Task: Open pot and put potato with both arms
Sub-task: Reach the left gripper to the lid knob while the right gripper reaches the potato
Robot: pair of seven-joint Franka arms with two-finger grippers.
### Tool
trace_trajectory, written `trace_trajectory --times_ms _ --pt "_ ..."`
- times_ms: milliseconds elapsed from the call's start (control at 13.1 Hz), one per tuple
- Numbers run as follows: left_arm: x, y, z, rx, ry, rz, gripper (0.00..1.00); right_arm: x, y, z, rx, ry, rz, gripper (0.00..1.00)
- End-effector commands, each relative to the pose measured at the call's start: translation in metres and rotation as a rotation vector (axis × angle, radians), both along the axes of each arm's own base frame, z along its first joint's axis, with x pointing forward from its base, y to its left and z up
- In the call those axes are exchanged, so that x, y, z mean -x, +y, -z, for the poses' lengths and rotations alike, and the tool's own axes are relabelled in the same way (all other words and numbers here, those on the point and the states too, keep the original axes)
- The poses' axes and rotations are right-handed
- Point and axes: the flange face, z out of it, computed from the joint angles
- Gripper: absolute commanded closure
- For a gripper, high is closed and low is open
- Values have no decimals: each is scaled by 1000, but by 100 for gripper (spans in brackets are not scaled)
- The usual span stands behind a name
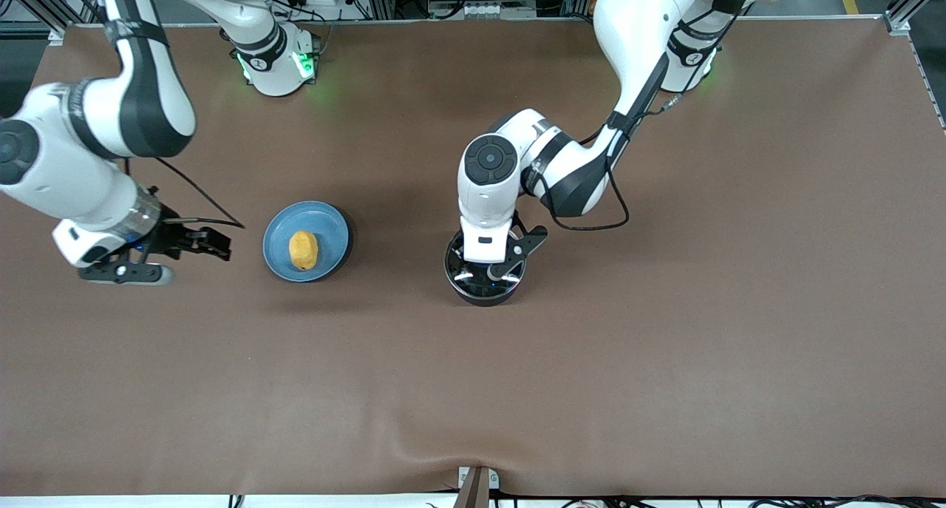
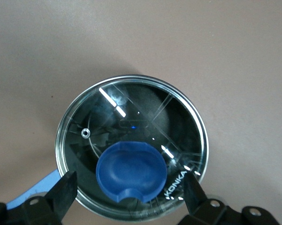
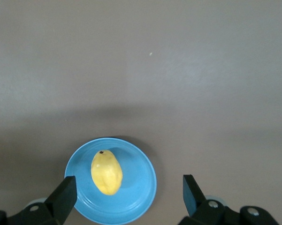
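Note:
The potato needs to go in the black pot (image 1: 479, 292), so next my right gripper needs to grab the potato by its plump middle (image 1: 303, 251).
The black pot (image 1: 479, 292) stands mid-table with its glass lid (image 2: 131, 112) on. My left gripper (image 1: 494, 268) hangs straight over it and hides most of it. In the left wrist view the left gripper (image 2: 129, 190) is open, its fingers either side of the blue knob (image 2: 131, 171) and apart from it. A bit of the blue handle (image 2: 40, 186) shows. The yellow-orange potato (image 1: 303, 250) lies on a blue plate (image 1: 332, 227). My right gripper (image 1: 213, 244) is open and empty beside the plate, toward the right arm's end. The right wrist view shows the right gripper (image 3: 127, 194), the potato (image 3: 106, 172) and the plate (image 3: 138, 187).
Brown cloth covers the table (image 1: 665, 345). A small bracket (image 1: 477, 482) sits at the table edge nearest the front camera. The arms' green-lit bases (image 1: 277, 64) stand along the edge farthest from the front camera.

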Motion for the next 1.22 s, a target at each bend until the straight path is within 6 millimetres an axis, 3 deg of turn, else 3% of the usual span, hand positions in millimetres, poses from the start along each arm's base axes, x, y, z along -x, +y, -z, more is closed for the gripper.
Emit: trace_trajectory --times_ms 0,304,533,685,837,989,1141 --pt "3 -7 7 -22 -21 -5 0 30 14 23 -20 -17 -9 0" --pt "3 -6 21 -35 -8 -3 0 48 36 77 -24 -9 -20 0" --pt "2 -5 22 -35 -9 9 18 49 45 109 -76 24 36 0" --pt "0 -4 21 -33 -9 5 37 48 52 133 -65 27 28 0" --pt "-2 -3 17 -28 -12 2 69 48 58 157 -52 22 20 0" --pt "-3 -2 12 -24 -17 0 100 49 63 165 -49 20 12 0" --pt "-3 -1 -1 -17 -27 -6 100 50 64 171 -47 31 14 0"
